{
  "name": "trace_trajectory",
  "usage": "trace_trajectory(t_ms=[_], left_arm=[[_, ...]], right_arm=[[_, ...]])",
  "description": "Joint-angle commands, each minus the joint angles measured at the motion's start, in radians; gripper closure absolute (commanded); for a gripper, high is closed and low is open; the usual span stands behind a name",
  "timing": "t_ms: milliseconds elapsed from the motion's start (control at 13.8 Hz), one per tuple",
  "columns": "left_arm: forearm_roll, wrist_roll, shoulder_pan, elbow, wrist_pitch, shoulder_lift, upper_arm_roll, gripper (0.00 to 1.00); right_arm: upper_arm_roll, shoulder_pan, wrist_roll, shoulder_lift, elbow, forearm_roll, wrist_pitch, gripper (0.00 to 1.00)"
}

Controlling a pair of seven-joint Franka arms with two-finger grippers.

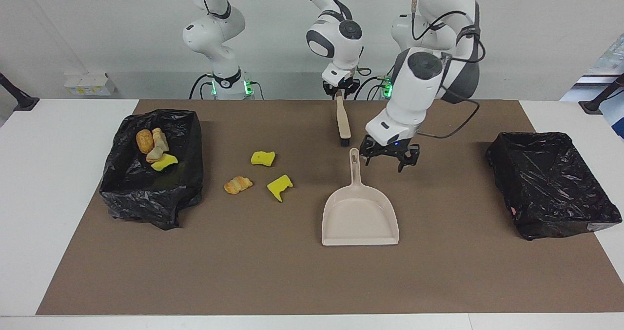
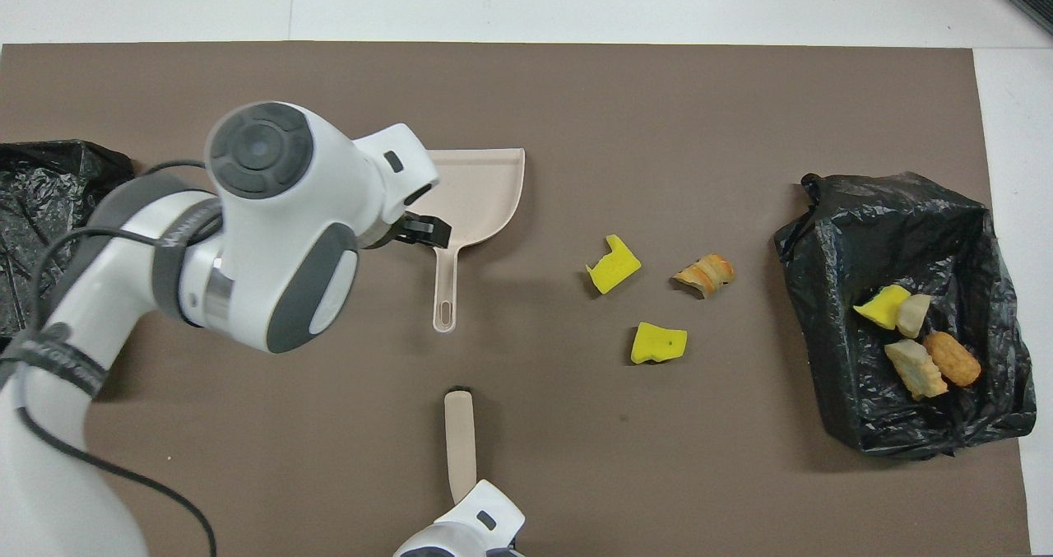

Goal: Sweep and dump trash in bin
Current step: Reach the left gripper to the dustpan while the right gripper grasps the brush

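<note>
The dustpan's broad pan is wider than my fingers can span. My left gripper should grab the dustpan by its narrow handle point(image 2: 445, 279) next.
Three pieces of trash lie on the brown mat: a yellow sponge piece point(image 1: 263, 158) point(image 2: 657, 343), a second yellow sponge piece point(image 1: 280, 186) point(image 2: 613, 264) and a croissant-like chunk point(image 1: 238, 184) point(image 2: 704, 273). Several more scraps point(image 1: 156, 149) point(image 2: 913, 343) lie in the black-lined bin point(image 1: 146, 198) point(image 2: 905, 211) at the right arm's end. My right gripper point(image 1: 341, 90) is shut on the handle of the beige brush point(image 1: 343, 123) point(image 2: 461, 433), bristle end down by the mat. My left gripper point(image 1: 390, 157) is open and empty, high over the beige dustpan point(image 1: 360, 218) point(image 2: 481, 187).
A second black-lined bin point(image 1: 551, 188) point(image 2: 41, 187) stands at the left arm's end with nothing showing in it. The dustpan lies flat on the mat, mouth away from the robots. The left arm covers part of the dustpan in the overhead view.
</note>
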Motion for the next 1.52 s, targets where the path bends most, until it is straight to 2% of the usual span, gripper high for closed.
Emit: trace_trajectory(t_ms=[0, 363, 580, 653, 870, 1015, 1088, 1305, 1378, 1450], left_arm=[[0.015, -0.038, -0.064, -0.115, 0.091, -0.020, 0.017, 0.00], [0.015, -0.039, -0.067, -0.181, 0.171, -0.011, 0.013, 0.00], [0.013, -0.039, -0.067, -0.195, 0.177, -0.016, 0.012, 0.13], [0.013, -0.030, -0.064, -0.195, 0.183, -0.016, 0.012, 0.15], [0.013, -0.022, -0.064, -0.195, 0.185, -0.016, 0.012, 0.31], [0.013, -0.022, -0.067, -0.206, 0.182, -0.020, 0.012, 0.32], [0.013, -0.022, -0.067, -0.206, 0.182, -0.020, 0.012, 0.44], [0.015, 0.002, -0.064, -0.195, 0.166, -0.017, 0.013, 0.91], [0.015, 0.045, -0.058, -0.188, 0.166, -0.014, 0.013, 1.00], [0.015, 0.078, -0.052, -0.186, 0.166, -0.014, 0.013, 1.00]], right_arm=[[0.000, -0.020, 0.014, -0.002, 0.014, 0.008, -0.029, 1.00], [0.000, -0.170, 0.001, -0.138, 0.002, 0.005, -0.221, 1.00], [0.000, -0.276, -0.002, -0.201, -0.006, -0.033, -0.302, 1.00], [0.000, -0.323, -0.014, -0.206, -0.003, -0.082, -0.328, 1.00], [0.001, -0.428, -0.038, -0.195, -0.003, -0.200, -0.348, 1.00], [0.001, -0.520, -0.070, -0.177, -0.003, -0.260, -0.350, 1.00], [0.001, -0.564, -0.134, -0.171, -0.004, -0.299, -0.350, 1.00], [0.001, -0.686, -0.332, -0.152, -0.017, -0.351, -0.321, 1.00], [0.003, -0.753, -0.423, -0.151, -0.047, -0.386, -0.274, 1.00], [0.004, -0.784, -0.469, -0.151, -0.067, -0.388, -0.240, 1.00]])
